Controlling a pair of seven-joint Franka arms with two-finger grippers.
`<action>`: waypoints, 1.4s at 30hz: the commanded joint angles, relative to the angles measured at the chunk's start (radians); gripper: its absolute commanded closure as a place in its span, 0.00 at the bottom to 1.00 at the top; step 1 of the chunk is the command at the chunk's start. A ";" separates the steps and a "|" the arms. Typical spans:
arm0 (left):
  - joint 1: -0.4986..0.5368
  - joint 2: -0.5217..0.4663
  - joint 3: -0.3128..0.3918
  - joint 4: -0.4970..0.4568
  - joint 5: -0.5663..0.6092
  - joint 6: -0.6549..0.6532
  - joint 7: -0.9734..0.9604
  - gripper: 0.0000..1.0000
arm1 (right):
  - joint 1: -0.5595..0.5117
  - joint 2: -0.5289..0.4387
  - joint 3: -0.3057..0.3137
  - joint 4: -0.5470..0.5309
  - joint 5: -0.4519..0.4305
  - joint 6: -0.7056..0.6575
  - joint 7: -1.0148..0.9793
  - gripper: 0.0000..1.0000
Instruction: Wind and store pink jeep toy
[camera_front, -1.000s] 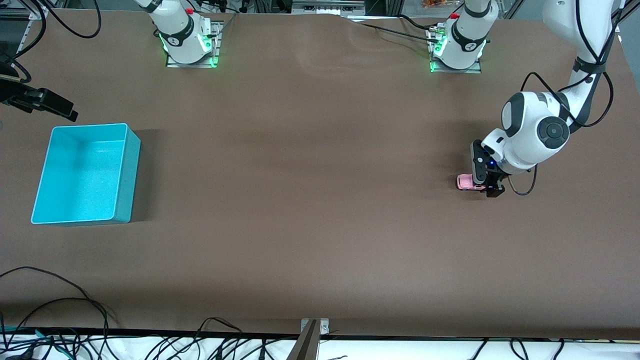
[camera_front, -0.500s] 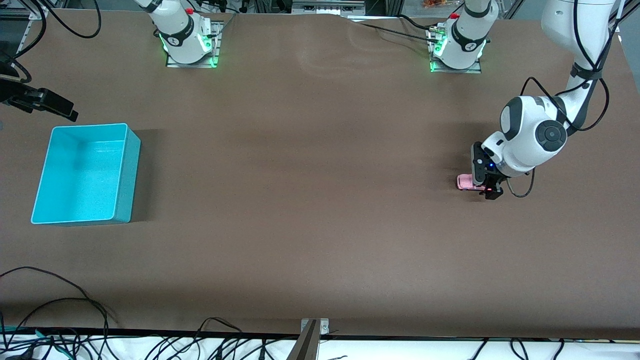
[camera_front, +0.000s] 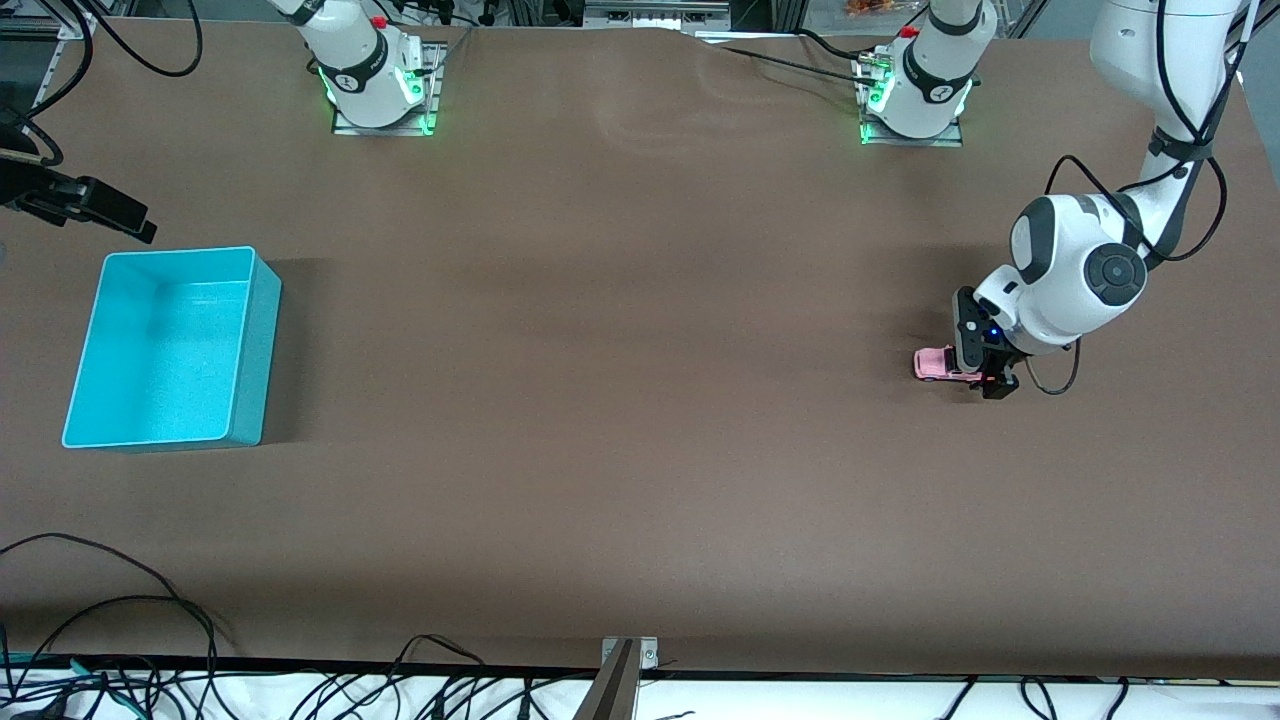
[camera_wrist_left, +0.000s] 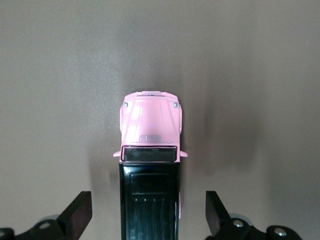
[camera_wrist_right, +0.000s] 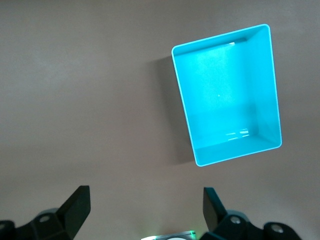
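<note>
The fingers of my left gripper are low on both sides of the black roof (camera_wrist_left: 150, 202). My left gripper should close on the jeep, because it would hold the jeep now.
The pink jeep toy (camera_front: 934, 364) stands on the brown table near the left arm's end. In the left wrist view its pink hood (camera_wrist_left: 150, 122) and black roof show from above. My left gripper (camera_front: 988, 381) is low over the jeep's rear part, open. Its fingers (camera_wrist_left: 77, 215) stand on either side of the black roof with a gap on each side and do not touch it. My right gripper (camera_front: 105, 212) waits, open and empty, up in the air by the turquoise bin (camera_front: 257, 350). It shows in the right wrist view (camera_wrist_right: 146, 210) too.
The turquoise bin (camera_wrist_right: 235, 153) is empty and stands at the right arm's end of the table. The two arm bases (camera_front: 380, 80) stand along the table's edge farthest from the front camera. Cables hang along the edge nearest to it.
My left gripper has shifted slightly along the jeep toward the left arm's end of the table. The jeep has not moved. The right arm has not moved.
</note>
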 joint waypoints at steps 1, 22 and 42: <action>0.004 0.006 -0.004 -0.002 -0.020 0.013 0.018 0.15 | 0.002 -0.002 -0.002 0.000 0.012 -0.010 -0.001 0.00; 0.021 -0.006 -0.004 0.004 -0.075 0.003 0.023 1.00 | 0.002 0.004 -0.002 0.000 0.015 -0.007 -0.001 0.00; 0.001 -0.038 -0.033 0.013 -0.156 -0.042 -0.002 1.00 | 0.000 0.009 -0.004 0.000 0.015 -0.004 -0.001 0.00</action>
